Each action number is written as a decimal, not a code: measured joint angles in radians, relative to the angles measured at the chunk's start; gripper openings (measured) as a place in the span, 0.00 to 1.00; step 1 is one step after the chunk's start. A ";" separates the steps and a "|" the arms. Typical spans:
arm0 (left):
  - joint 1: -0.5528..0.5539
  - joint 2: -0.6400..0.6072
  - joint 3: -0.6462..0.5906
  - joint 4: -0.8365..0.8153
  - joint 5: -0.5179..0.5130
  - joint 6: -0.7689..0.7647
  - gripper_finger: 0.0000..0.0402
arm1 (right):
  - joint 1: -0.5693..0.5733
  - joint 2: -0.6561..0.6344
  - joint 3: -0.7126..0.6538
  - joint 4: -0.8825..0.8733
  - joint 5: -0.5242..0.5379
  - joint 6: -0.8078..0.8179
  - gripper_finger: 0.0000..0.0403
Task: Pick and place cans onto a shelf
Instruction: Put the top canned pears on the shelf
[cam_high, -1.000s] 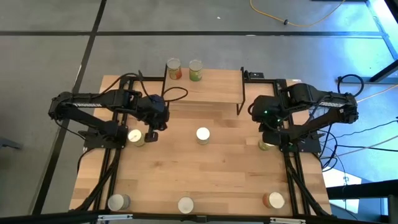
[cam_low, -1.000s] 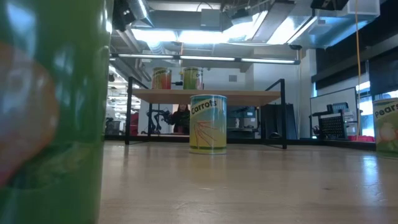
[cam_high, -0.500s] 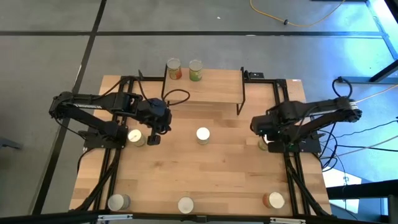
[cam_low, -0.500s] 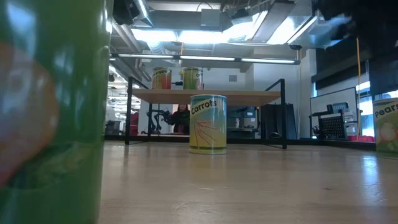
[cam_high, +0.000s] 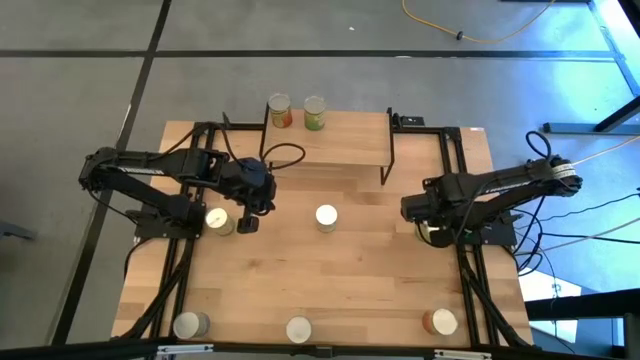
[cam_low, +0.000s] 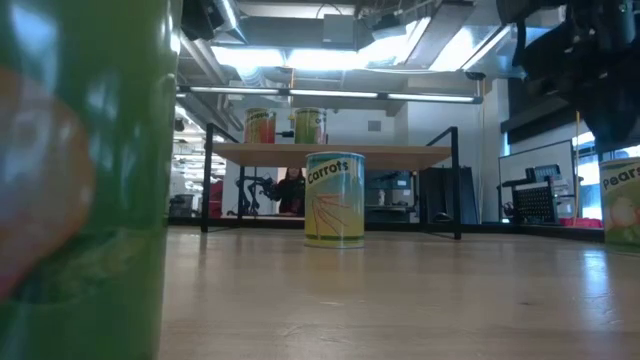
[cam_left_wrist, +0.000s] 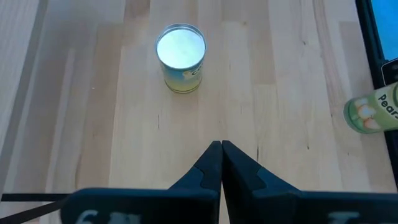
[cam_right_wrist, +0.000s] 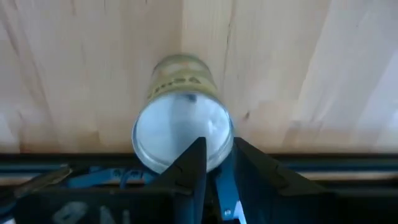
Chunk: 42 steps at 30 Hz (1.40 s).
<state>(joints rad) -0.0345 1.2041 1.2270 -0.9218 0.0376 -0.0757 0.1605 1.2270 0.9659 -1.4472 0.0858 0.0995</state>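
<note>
I need to grab the Pears can by its rim (cam_right_wrist: 214, 163) with my right gripper next, to put it on the shelf beside the other cans.
The shelf (cam_high: 340, 145) stands at the table's far middle, and two cans (cam_high: 279, 110) (cam_high: 314, 112) stand on its top board, as the low view (cam_low: 260, 126) (cam_low: 308, 126) also shows. My right gripper (cam_right_wrist: 216, 152) hangs over the silvery top of a Pears can (cam_right_wrist: 182, 134) at the table's right edge (cam_high: 428, 234), pointing down, its fingers a narrow gap apart. My left gripper (cam_left_wrist: 221, 148) is shut and empty, above the table beside a can (cam_high: 217, 219). A Carrots can (cam_high: 326, 216) stands in the middle of the table.
Three more cans stand along the near edge (cam_high: 190, 325) (cam_high: 299, 329) (cam_high: 440, 322). One of them, green, fills the left of the low view (cam_low: 80, 180). Black arm mounts run down both sides of the table (cam_high: 170, 270) (cam_high: 480, 280).
My right arm has stretched out and come down toward the near edge, so that its gripper now hangs over the Pears can. It has come into the low view at the upper right. The cans have stayed where they were.
</note>
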 joint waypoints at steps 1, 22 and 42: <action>0.000 0.000 0.000 0.000 0.000 0.000 0.00 | -0.003 0.000 -0.005 0.004 0.000 0.000 0.20; 0.000 0.000 0.000 0.000 0.000 -0.001 0.00 | -0.146 0.000 -0.059 0.083 -0.041 -0.163 0.20; 0.000 0.000 0.000 0.000 0.000 -0.026 0.00 | -0.198 0.000 -0.114 0.097 -0.075 -0.209 0.20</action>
<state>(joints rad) -0.0345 1.2041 1.2271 -0.9222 0.0380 -0.1021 -0.0375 1.2270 0.8517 -1.3506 0.0105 -0.1093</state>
